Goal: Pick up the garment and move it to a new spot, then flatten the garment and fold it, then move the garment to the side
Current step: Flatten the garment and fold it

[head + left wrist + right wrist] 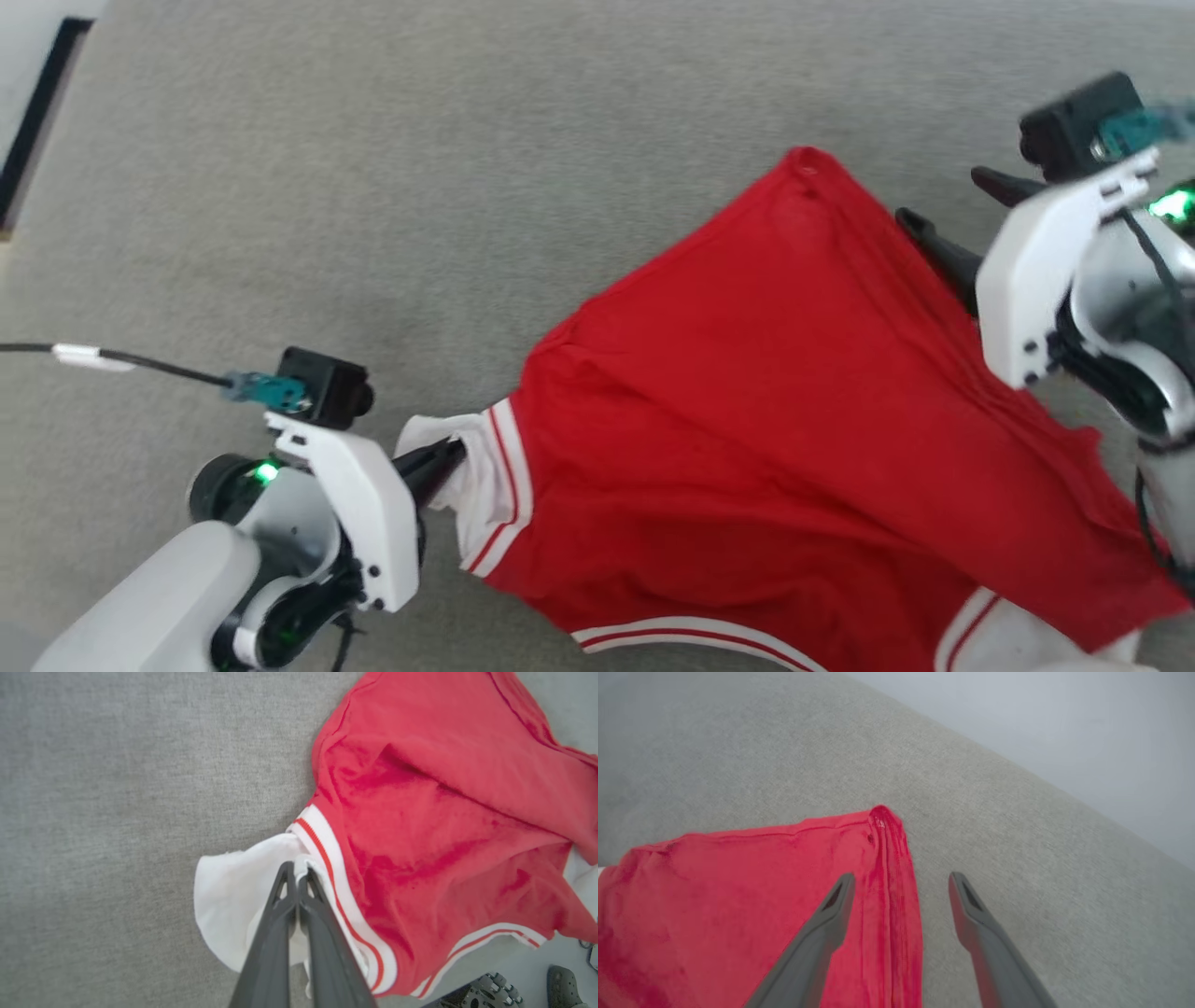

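I will move and flatten the red jersey [728, 370], so next I will pick it up by its hem corner [808, 168] with my right gripper.
The garment [766, 401], a bright-red jersey with white sleeves and red-and-white striped trim, lies spread over the grey carpet. My left gripper [450, 459] is shut on its white sleeve [238, 891] beside the striped cuff, fingers pressed together in the left wrist view [295, 870]. My right gripper [943, 201] hangs open at the garment's far right edge. In the right wrist view its fingers [901, 879] stand wide apart over the red hem corner [882, 816], holding nothing.
Grey carpet [467, 168] stretches far and left of the garment. A dark strip along a pale wall [37, 112] sits at the upper left. A black cable [121, 359] runs to my left wrist. Dark shoes [563, 982] show at the left wrist view's lower right.
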